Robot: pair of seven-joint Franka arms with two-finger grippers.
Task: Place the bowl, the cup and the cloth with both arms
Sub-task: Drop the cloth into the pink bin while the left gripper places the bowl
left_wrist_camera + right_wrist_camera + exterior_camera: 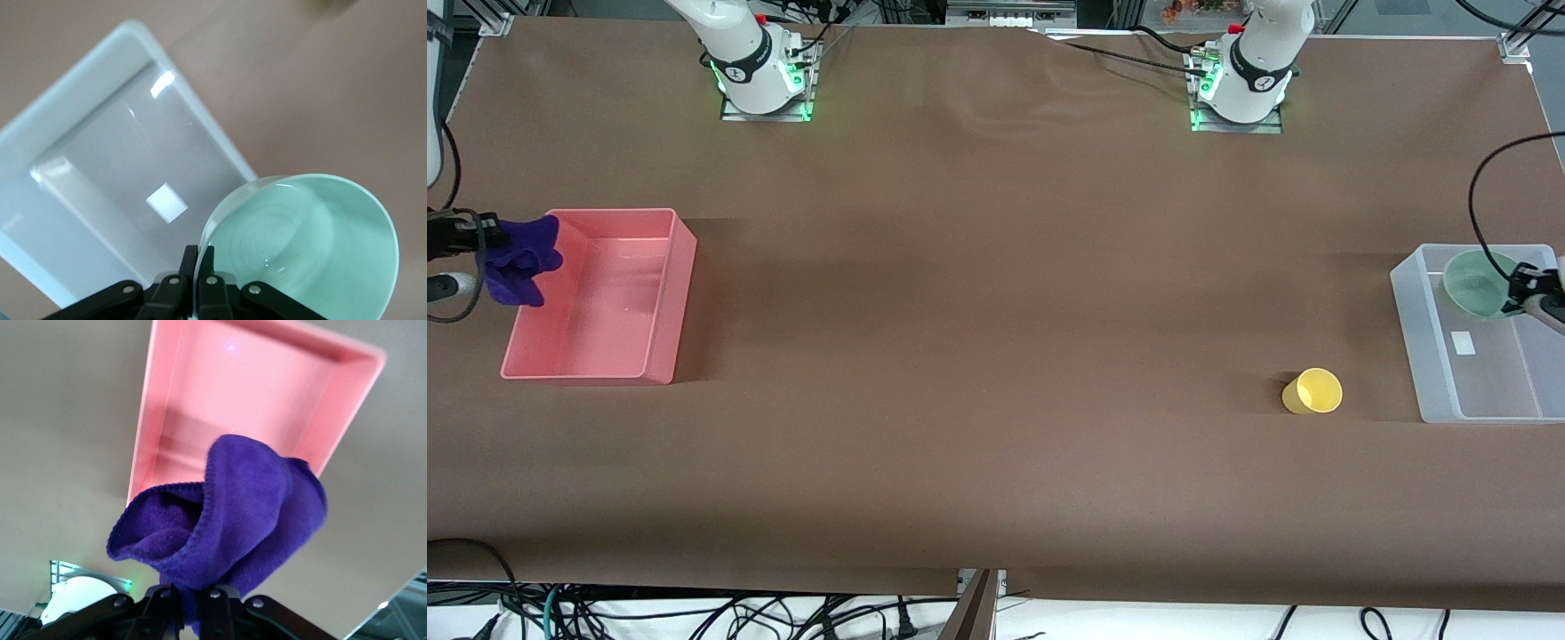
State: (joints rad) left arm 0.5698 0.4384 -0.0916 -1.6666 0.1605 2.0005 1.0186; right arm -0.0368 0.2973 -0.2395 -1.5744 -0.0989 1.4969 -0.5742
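My right gripper needs to lower the purple cloth about 11 cm before it opens, because the cloth still hangs high above the pink bin [516,332].
My left gripper [1519,289] is shut on the rim of the mint-green bowl [1478,283] and holds it tilted in the air over the clear plastic bin [1423,338]. In the left wrist view my left gripper [199,267] pinches the rim of the bowl [307,240] above the bin [87,133]. My right gripper [496,233] is shut on the purple cloth [523,260], which hangs over the outer end of the pink bin [667,293]. In the right wrist view the cloth [227,513] dangles from my right gripper [193,603]. The yellow cup [1312,391] stands upright on the table.
The pink bin [253,393] stands at the right arm's end of the table, the clear bin at the left arm's end. Both arm bases [760,71] stand along the edge farthest from the front camera. Cables hang at the table's ends.
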